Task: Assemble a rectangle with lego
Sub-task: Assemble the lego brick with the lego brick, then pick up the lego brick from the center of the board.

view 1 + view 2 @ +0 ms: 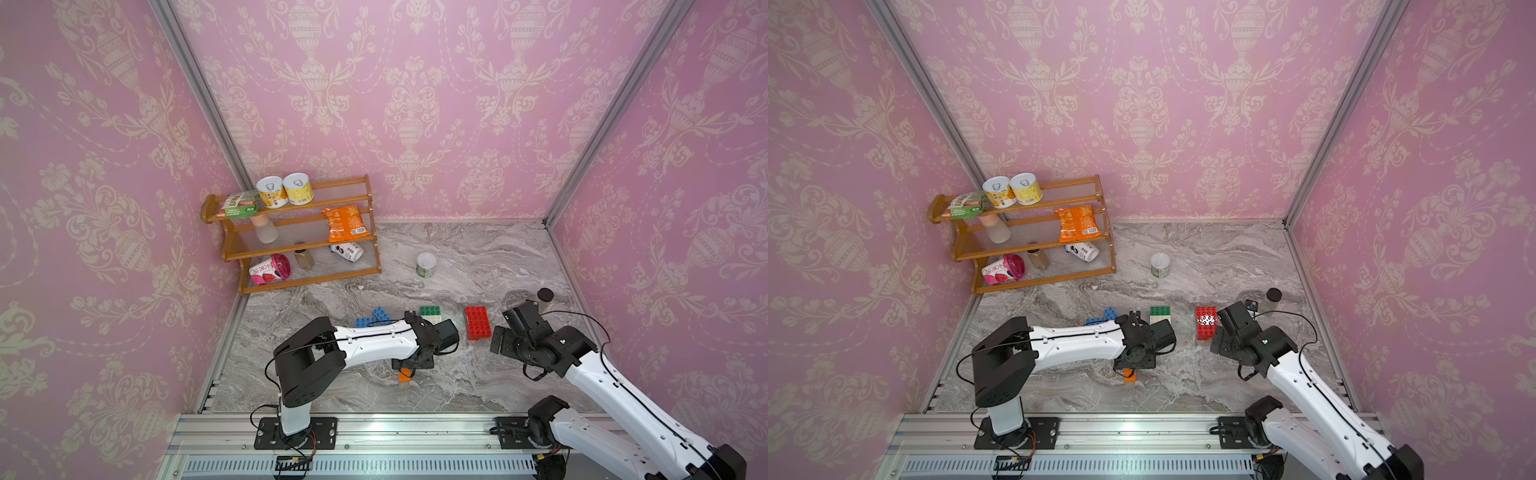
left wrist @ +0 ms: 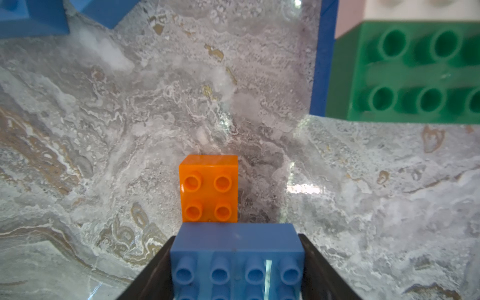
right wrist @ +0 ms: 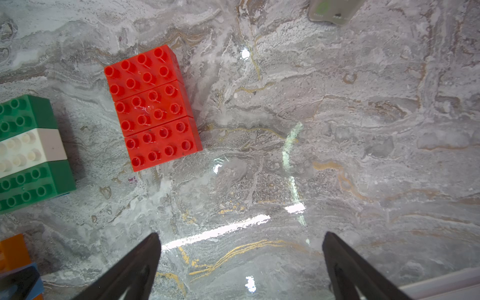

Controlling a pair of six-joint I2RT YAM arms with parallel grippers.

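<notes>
My left gripper should open now, because the blue brick sits square across the orange one with one end flush with its side. The blue brick would stay there.
My left gripper [image 2: 235, 237] is shut on a blue 2x4 lego brick [image 2: 236, 259], one finger against each short end. It rests on orange bricks [image 2: 209, 189] that lie on the marble table [image 1: 405, 376]. A block of three red 2x4 bricks [image 1: 477, 323] lies side by side to the right. A green-white-green block [image 1: 430, 313] stands behind the left wrist, with a blue edge showing under it. Loose blue bricks [image 1: 374, 318] lie to its left. My right gripper [image 3: 241, 236] is open and empty, just right of the red block [image 3: 153, 109].
A wooden shelf [image 1: 291, 232] with tins, packets and bottles stands at the back left. A white cup [image 1: 426, 264] stands mid-table. A small jar with a black lid [image 1: 545, 296] is behind the right wrist. Pink walls enclose the table on three sides.
</notes>
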